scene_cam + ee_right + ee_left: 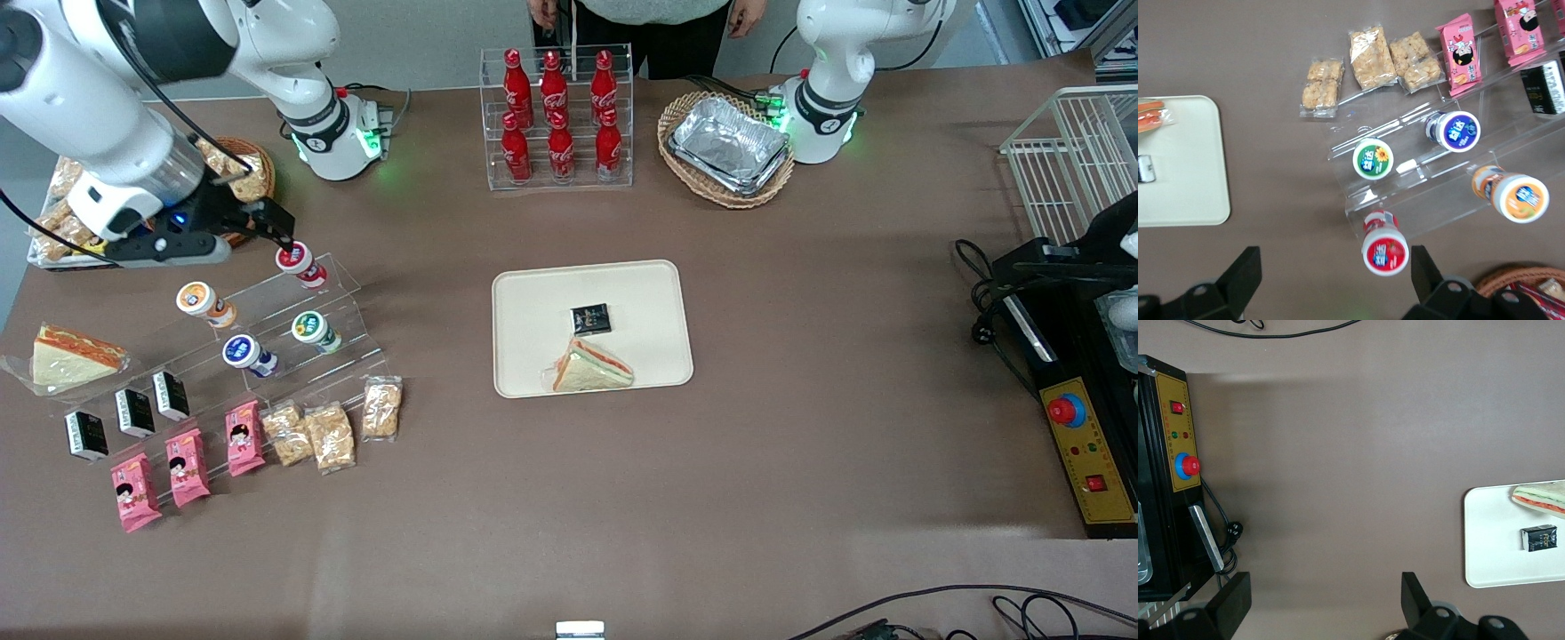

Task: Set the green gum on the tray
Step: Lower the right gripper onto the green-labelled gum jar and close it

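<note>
The green gum needs to go on the tray (651, 320), so the robot's gripper should next grab it by its lid (308, 324).
The green gum (313, 329) (1373, 162) stands on the middle step of a clear acrylic riser (342, 293), its green-and-white lid facing up. My gripper (260, 218) (1335, 267) hovers open above the riser's top step, farther from the front camera than the green gum. A red-lidded canister (1385, 249) stands well below its spread fingers. The beige tray (533, 284) (1185, 193) (1491, 547) lies at the table's middle. It holds a wrapped sandwich (591, 367) and a small black box (591, 317).
On the riser also stand a blue-lidded canister (245, 353) and an orange-lidded canister (203, 302). Snack bags (333, 436), pink packs (182, 467) and black boxes (133, 413) line its lower steps. A cola bottle rack (556, 120) and a wicker basket of foil trays (727, 149) stand farther back.
</note>
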`<action>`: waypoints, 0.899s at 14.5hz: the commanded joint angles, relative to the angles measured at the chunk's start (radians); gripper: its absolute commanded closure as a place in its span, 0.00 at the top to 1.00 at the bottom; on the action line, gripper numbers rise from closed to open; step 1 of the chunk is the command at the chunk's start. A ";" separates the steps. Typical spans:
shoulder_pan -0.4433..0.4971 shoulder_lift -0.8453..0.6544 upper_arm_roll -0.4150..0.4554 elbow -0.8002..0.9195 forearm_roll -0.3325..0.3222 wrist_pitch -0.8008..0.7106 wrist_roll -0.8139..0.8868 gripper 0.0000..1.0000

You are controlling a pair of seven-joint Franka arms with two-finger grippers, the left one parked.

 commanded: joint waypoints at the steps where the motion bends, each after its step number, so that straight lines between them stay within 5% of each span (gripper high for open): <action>1: 0.004 -0.001 -0.003 -0.120 0.017 0.151 -0.011 1.00; 13: -0.009 0.203 -0.013 -0.197 0.003 0.434 -0.071 1.00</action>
